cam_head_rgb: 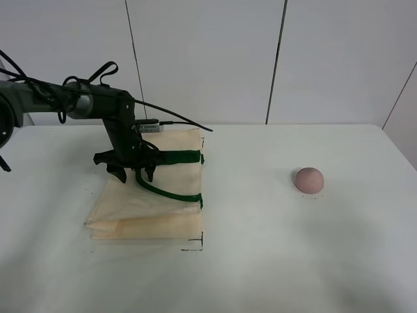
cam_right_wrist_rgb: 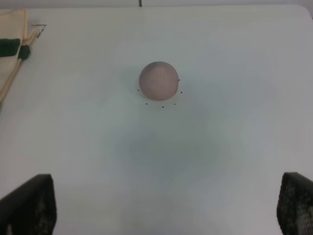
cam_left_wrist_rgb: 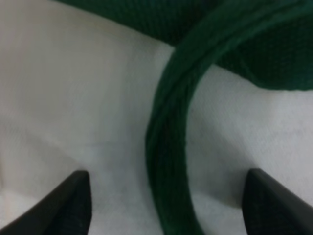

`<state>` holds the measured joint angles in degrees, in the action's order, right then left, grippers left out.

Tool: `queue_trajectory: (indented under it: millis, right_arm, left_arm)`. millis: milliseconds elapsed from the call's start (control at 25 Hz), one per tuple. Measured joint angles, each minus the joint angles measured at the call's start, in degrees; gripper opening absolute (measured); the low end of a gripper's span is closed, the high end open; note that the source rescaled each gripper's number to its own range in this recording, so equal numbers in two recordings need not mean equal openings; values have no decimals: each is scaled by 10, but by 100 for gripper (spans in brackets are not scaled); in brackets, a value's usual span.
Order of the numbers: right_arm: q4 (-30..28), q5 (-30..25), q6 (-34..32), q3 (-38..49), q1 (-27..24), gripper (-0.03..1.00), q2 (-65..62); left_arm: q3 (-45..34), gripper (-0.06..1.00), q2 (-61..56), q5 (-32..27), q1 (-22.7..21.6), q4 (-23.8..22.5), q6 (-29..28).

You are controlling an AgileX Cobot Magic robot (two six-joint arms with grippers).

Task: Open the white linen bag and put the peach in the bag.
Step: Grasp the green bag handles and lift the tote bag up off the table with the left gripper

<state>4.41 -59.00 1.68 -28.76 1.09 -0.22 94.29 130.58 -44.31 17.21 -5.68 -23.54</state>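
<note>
My left gripper closes on the green handle now, since the fingers on either side of it reach down to the bag's cream cloth [cam_left_wrist_rgb: 78, 107].
The white linen bag [cam_head_rgb: 156, 195] lies flat on the table at the left, its dark green handles [cam_head_rgb: 171, 192] curving over it. My left gripper [cam_head_rgb: 132, 175] hangs open just above the bag, its fingers to either side of a green handle [cam_left_wrist_rgb: 168, 147], which runs between them in the left wrist view. The cream cloth [cam_left_wrist_rgb: 78, 107] fills that view. The peach [cam_head_rgb: 309, 179] sits alone on the table at the right. In the right wrist view the peach [cam_right_wrist_rgb: 158, 80] lies ahead of my open right gripper [cam_right_wrist_rgb: 166, 205], well apart from it. The right arm is out of the exterior view.
The white table [cam_head_rgb: 273, 261] has small black marks at the bag's corner [cam_head_rgb: 195, 246] and around the peach. A panelled wall [cam_head_rgb: 208, 59] stands behind. The bag's edge with a green tab [cam_right_wrist_rgb: 12, 49] shows in the right wrist view.
</note>
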Motion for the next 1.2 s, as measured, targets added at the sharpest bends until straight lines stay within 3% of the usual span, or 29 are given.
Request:
queue_trajectory:
  millis: [160,240,320,480,520,720,960,1080,1200]
  right_arm:
    - [0,0,0,0,0,100,0]
    - [0,0,0,0,0,100,0]
    - [0,0,0,0,0,100,0]
    - [0,0,0,0,0,100,0]
    - [0,0,0,0,0,100,0]
    - [0,0,0,0,0,100,0]
    - [0,0,0,0,0,100,0]
    - [0,0,0,0,0,100,0]
    - [0,0,0,0,0,100,0]
  left_arm:
    - [4,99,4,-2,0,1,0]
    - [6,92,5,-2,0,3,0]
    - [6,71,5,0,1,7,1]
    - [7,6,5,2,2,10,0]
    - [10,0,5,0,2,10,0]
    - [61,0,16,-71,2,2,4]
    - [247,0,20,-225,1,9,70]
    - [316,0,6,-226,3,23,93]
    - [329,0,-36,-227,12,26,118]
